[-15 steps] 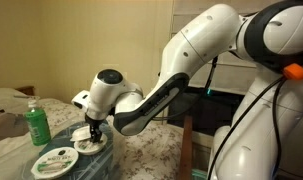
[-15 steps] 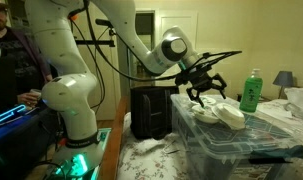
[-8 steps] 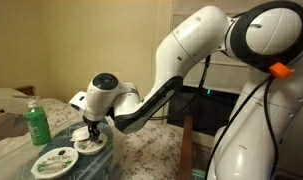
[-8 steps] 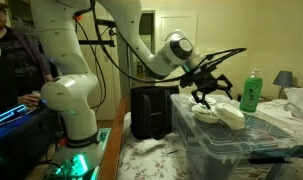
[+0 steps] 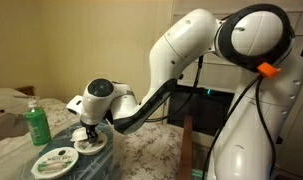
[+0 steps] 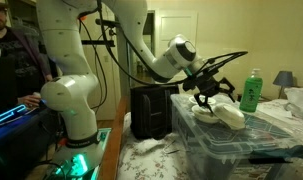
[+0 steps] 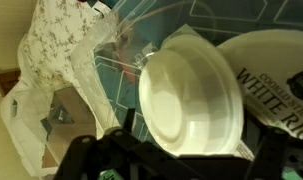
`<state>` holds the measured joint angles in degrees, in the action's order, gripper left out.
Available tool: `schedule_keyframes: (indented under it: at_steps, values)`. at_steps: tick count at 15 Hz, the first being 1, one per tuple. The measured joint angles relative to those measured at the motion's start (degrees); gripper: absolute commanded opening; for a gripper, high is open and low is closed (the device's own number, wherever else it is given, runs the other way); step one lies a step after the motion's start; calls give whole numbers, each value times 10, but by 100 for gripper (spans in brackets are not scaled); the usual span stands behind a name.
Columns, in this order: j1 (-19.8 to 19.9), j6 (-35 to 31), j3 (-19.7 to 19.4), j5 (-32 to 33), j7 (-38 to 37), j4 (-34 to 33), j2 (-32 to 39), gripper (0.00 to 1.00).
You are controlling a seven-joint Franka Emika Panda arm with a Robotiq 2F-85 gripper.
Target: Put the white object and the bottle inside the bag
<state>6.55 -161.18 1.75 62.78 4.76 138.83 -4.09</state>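
The tub's near edge (image 5: 89, 142) (image 7: 197, 139) is between my fingers, and they reach past the edge of the tub, so my gripper should close on the tub.
The white object (image 5: 87, 145) is a round white tub lying beside the larger flat disc with a green label (image 5: 57, 160), both on the translucent blue-teal bin (image 5: 104, 163). My gripper (image 5: 88, 133) hangs just over the tub, open, with its fingers spread to either side. In an exterior view the gripper (image 6: 213, 99) straddles the tub (image 6: 223, 114) on the bin (image 6: 241, 146). In the wrist view the tub (image 7: 189, 95) fills the space between the jaws (image 7: 191, 158), and the bin (image 7: 131, 55) lies behind it. The green bottle (image 5: 36, 122) stands upright apart from them, also visible in an exterior view (image 6: 252, 90).
The labelled disc (image 7: 281, 80) lies right beside the tub. A floral cloth (image 7: 56, 45) covers the surface around the bin. A black bag (image 6: 149, 110) stands by the bed edge. A person (image 6: 6, 50) sits behind the robot base.
My gripper has moved a little lower and closer onto the white tub. The tub, disc and bottle have not moved.
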Motion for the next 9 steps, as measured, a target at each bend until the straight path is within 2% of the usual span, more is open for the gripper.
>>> schedule_keyframes:
  at_steps: [2,9]
  values:
    - [0,5,0,22,-17,-7,6,72]
    - [-2,13,1,39,-31,-12,20,23]
